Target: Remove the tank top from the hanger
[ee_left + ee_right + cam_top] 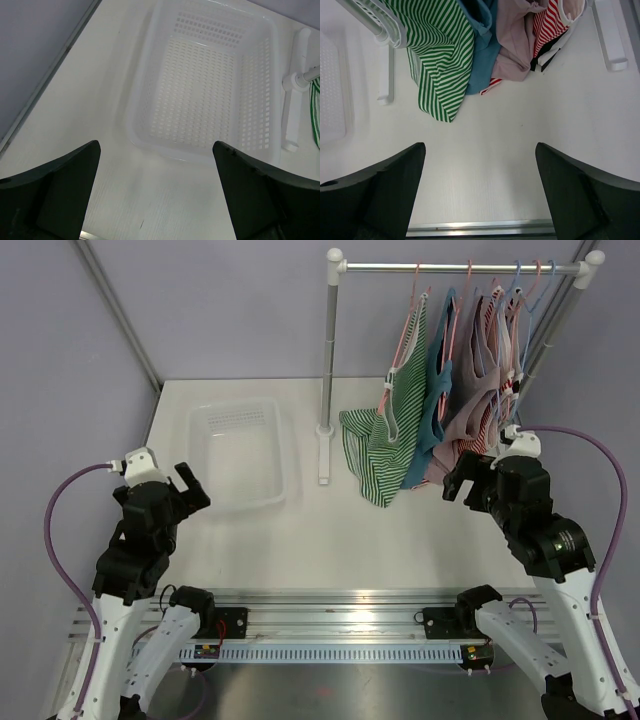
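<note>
Next, the right gripper grabs the pink hanger's near arm below the hook, leaving the striped tank top free to remove.
Several tank tops hang on hangers from a rail at the back right. The nearest the pole is green-and-white striped, on a pink hanger; its hem reaches the table. Beside it hang a blue one, a mauve one and a red-striped one. The right wrist view shows the striped hem and the blue and mauve tops ahead. My right gripper is open and empty, just in front of the clothes. My left gripper is open and empty, near the basket's front.
A white perforated basket sits at the left middle; the left wrist view shows its front wall. The rack's pole stands on a white foot mid-table. A metal rail runs along the near edge.
</note>
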### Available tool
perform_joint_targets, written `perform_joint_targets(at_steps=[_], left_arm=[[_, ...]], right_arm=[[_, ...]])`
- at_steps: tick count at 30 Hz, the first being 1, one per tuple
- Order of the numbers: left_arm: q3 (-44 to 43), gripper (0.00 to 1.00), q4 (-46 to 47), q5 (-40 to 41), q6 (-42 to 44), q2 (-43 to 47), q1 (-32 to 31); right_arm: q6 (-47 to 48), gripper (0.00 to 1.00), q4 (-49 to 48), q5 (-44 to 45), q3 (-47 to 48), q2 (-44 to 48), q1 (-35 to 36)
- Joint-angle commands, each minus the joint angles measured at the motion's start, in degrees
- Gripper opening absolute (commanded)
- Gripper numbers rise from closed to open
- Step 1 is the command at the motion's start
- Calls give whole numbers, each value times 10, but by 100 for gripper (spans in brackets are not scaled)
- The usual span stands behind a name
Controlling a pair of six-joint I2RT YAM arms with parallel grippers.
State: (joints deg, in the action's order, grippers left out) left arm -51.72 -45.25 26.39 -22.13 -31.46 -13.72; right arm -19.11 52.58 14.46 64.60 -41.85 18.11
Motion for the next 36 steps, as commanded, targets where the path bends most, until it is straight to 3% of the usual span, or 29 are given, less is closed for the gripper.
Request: perform_joint_targets(at_steps=[1, 9, 16, 25, 36], left_arm=[[-2, 99, 37, -16, 2, 5, 2], [2, 99, 42, -34, 6, 7, 1], [4, 99, 46, -49, 10, 9, 1], [8, 99, 53, -69, 17, 12, 1], [10, 99, 56, -78, 19, 11, 1]], right_arm=[[-5, 100, -17, 20, 11, -7, 3], [-28, 99, -92, -119, 37, -27, 3], [-41, 98, -124, -219, 170, -121, 3], [-31, 80, -96, -192, 397, -306, 4], [10, 72, 7, -83, 689, -555, 9]])
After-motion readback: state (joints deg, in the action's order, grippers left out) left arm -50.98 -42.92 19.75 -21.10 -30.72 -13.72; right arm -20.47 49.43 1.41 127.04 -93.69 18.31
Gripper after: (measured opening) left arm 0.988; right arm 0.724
